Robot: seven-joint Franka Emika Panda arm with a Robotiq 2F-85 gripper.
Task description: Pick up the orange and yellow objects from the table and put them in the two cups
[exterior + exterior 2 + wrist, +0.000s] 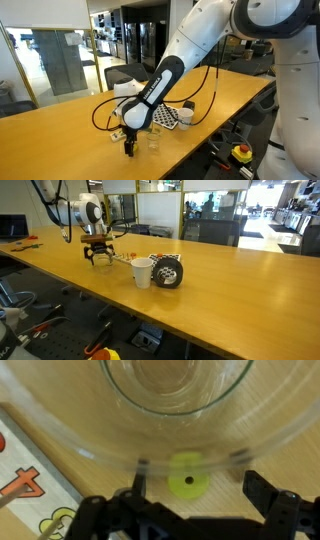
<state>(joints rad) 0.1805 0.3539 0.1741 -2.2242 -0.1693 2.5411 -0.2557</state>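
My gripper closes on the yellow piece [187, 473] now, since its fingers are low on either side of the piece and level with it.
A bright yellow ring-shaped piece [187, 473] lies on the wooden table [230, 290], right at the near rim of the clear plastic cup [175, 390], which fills the top of the wrist view. My gripper [200, 485] is open and low over the table, with one finger on each side of the yellow piece and not touching it. Both exterior views show the gripper [130, 148] [97, 258] pointing down next to the clear cup [153, 142]. The white cup [143, 272] [185, 116] stands further along the table. I can make out an orange piece on the peg board in the second exterior view.
A dark black cylinder [168, 272] lies right beside the white cup. A checkered board [165, 118] lies near the arm. A pale strip with small coloured bits [122, 257] lies by the gripper, and a card with a red mark [20, 475] is at the left of the wrist view.
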